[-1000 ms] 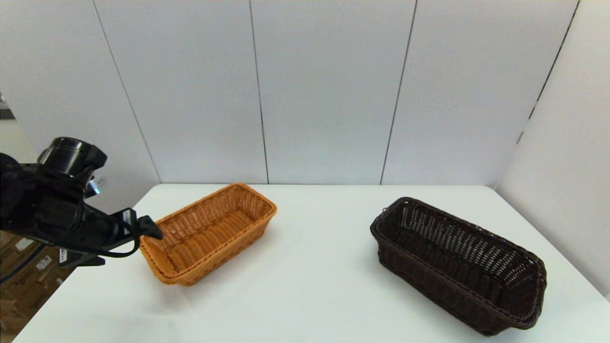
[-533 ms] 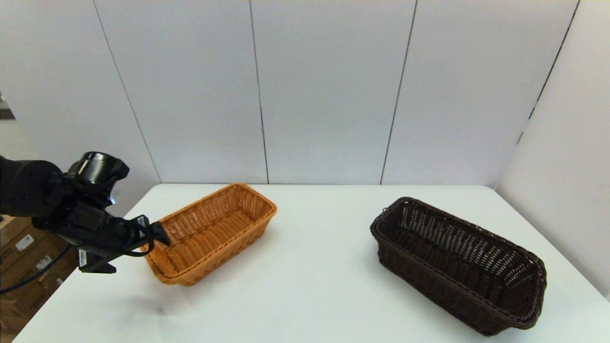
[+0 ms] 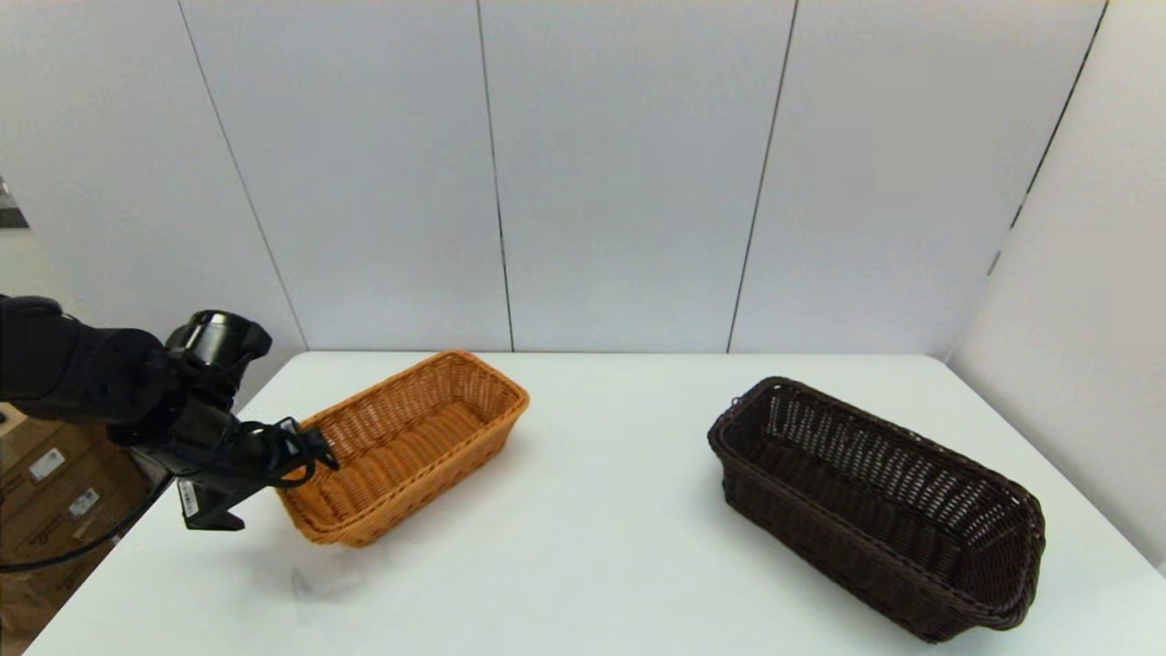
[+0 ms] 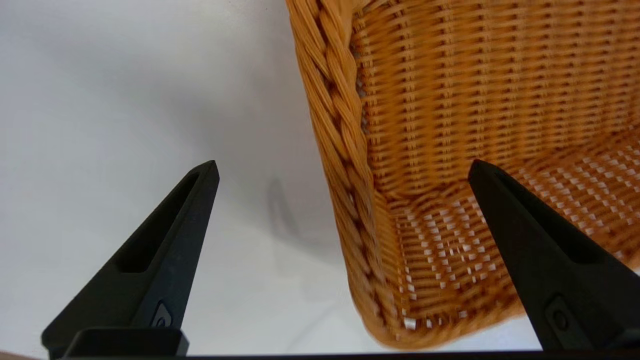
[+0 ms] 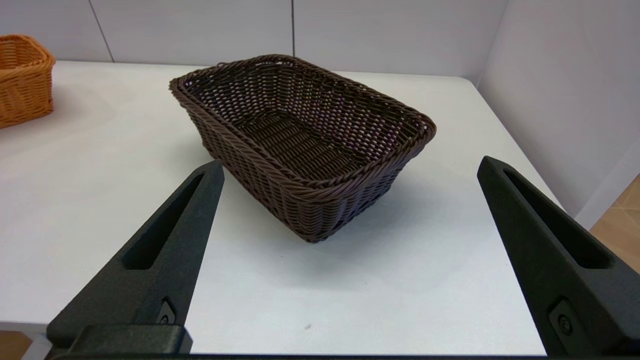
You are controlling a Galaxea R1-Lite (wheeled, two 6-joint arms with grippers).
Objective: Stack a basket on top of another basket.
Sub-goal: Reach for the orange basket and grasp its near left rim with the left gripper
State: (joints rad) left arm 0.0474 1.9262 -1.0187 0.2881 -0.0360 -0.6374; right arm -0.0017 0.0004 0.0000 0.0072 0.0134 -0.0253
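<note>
The left gripper would miss the basket's braided rim if it closed now, as that rim is deeper than the gripper's fingers. The gripper needs to go lower first.
The orange-tan basket [image 3: 410, 442] sits on the left half of the white table [image 3: 592, 547]. The dark brown basket [image 3: 874, 506] rests at the right, set at an angle, nothing in it. My left gripper [image 3: 310, 451] is open at the orange-tan basket's left end. In the left wrist view the left gripper [image 4: 345, 167] straddles the braided rim [image 4: 340, 120], one finger outside [image 4: 170, 250] and one over the inside [image 4: 530, 250]. My right gripper [image 5: 350, 162] is open, back from the table's near edge, facing the dark basket [image 5: 300, 140] without touching it.
Grey wall panels close off the table's far side and right side. Cardboard boxes [image 3: 46, 492] lie on the floor beyond the table's left edge. The orange-tan basket's corner [image 5: 22, 77] shows far off in the right wrist view.
My left arm has come down and moved right, bringing its open fingers from beside the orange-tan basket to across its left rim. Both baskets stay put.
</note>
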